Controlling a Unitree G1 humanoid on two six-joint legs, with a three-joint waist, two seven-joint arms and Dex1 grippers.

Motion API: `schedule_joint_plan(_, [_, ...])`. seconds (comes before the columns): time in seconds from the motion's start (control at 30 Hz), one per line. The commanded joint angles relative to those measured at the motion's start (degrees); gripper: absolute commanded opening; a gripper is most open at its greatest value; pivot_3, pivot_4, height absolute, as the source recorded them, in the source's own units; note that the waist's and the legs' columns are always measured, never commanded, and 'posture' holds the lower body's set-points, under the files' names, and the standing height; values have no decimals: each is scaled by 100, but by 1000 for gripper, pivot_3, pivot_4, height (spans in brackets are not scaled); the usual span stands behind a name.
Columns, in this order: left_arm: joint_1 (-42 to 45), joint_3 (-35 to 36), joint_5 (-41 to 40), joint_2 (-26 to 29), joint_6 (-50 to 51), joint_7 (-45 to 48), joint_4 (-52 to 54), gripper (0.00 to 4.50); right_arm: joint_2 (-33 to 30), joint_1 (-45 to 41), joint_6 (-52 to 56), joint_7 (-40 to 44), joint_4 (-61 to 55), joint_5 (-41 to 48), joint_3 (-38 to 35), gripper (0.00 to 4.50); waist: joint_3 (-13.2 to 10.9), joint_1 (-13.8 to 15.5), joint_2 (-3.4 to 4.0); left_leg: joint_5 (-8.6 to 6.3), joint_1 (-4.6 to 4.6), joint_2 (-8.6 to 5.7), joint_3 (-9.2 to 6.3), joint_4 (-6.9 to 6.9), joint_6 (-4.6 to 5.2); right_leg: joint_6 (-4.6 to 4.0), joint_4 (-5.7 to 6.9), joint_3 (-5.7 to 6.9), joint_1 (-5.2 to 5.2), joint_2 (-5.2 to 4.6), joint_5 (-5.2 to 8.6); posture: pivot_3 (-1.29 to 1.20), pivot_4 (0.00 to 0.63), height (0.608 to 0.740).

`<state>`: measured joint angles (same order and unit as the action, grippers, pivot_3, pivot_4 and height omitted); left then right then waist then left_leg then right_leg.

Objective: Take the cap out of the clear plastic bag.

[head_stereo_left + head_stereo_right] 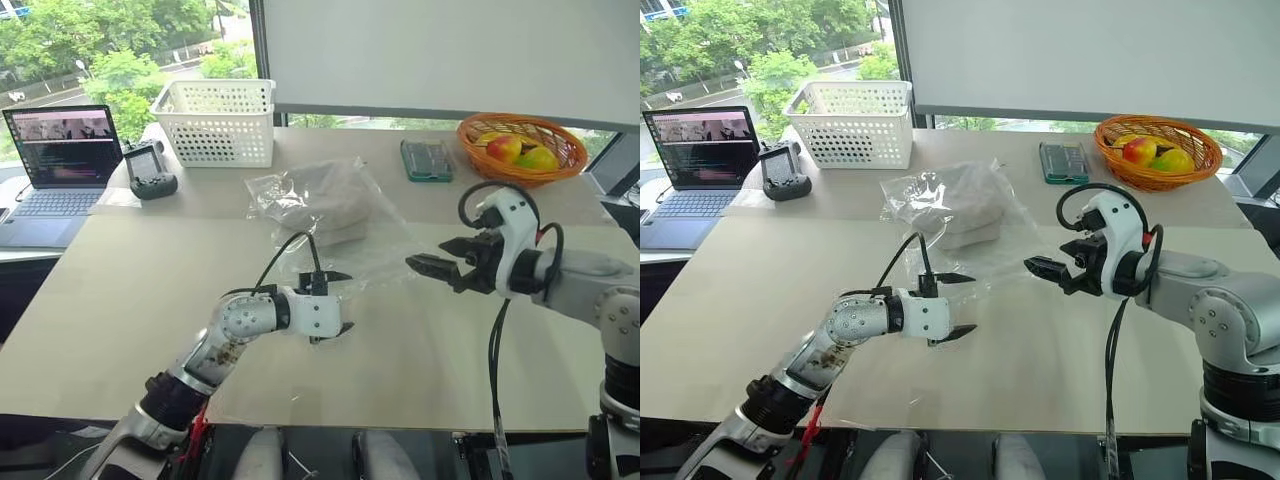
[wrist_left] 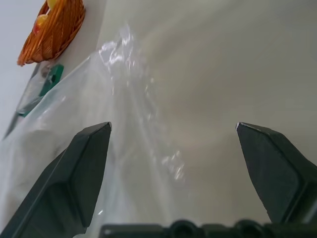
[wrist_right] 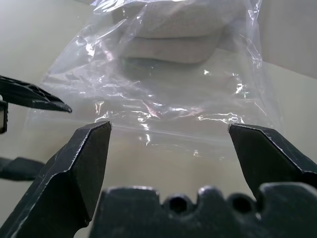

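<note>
I should take hold of the clear plastic bag with my left gripper by the fold at its open end (image 1: 385, 267), and then the cap (image 1: 338, 218) can come out.
The clear plastic bag (image 1: 385, 255) lies crinkled in the middle of the table, its open, flat end toward me. Inside it, at the far end, sits the cap (image 1: 335, 200), pale beige-grey and folded; the right wrist view shows the cap (image 3: 173, 29) through the bag (image 3: 163, 114). My left gripper (image 1: 345, 300) is open just above the bag's near left edge, with nothing between its fingers. The bag (image 2: 124, 124) shows ahead of the left gripper (image 2: 173, 126). My right gripper (image 1: 425, 254) is open at the bag's near right corner, empty and pointing at the bag.
At the back stand a white perforated basket (image 1: 215, 122), a green case (image 1: 427, 160) and an orange basket (image 1: 520, 145) with fruit. A laptop (image 1: 60, 160) and a black controller (image 1: 150, 170) sit at the far left. Bare tabletop lies in front of the bag.
</note>
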<state>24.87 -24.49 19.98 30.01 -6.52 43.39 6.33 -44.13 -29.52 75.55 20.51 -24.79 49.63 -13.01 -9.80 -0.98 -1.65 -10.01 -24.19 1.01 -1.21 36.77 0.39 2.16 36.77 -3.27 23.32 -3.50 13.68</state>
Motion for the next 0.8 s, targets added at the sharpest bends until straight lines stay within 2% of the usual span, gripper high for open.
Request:
schedule_joint_plan(0.03, [79,-65,622,167,-342,-377,-234,4339,13,-52,9,-22,-192,42,-171,4500,0,7,0,0,0,0,0,0,0,0,-1,0,0,0,0,0,150,740])
schedule_joint_plan(0.23, [174,157,1212,265,-394,-1027,-527,4339,60,-167,-38,-9,-117,8,-94,4500,0,10,0,0,1,1,0,0,0,2,1,0,0,-1,1,0,150,740])
schedule_joint_plan(0.43, [294,471,1246,76,-228,-1550,-750,4339,93,-281,-85,55,-14,-53,39,4500,0,7,0,0,-2,2,1,0,0,1,1,0,3,0,0,0,150,740])
schedule_joint_plan(0.53, [350,554,1169,-15,-144,-1586,-835,3614,105,-347,-110,98,59,-98,97,4500,0,20,0,0,-5,0,0,0,0,1,-1,1,4,-2,0,0,150,740])
schedule_joint_plan(0.8, [507,793,888,-171,106,-1545,-766,633,136,-433,-138,201,152,-194,171,4500,0,13,0,0,-5,0,0,0,0,1,0,1,4,-2,0,0,150,740])
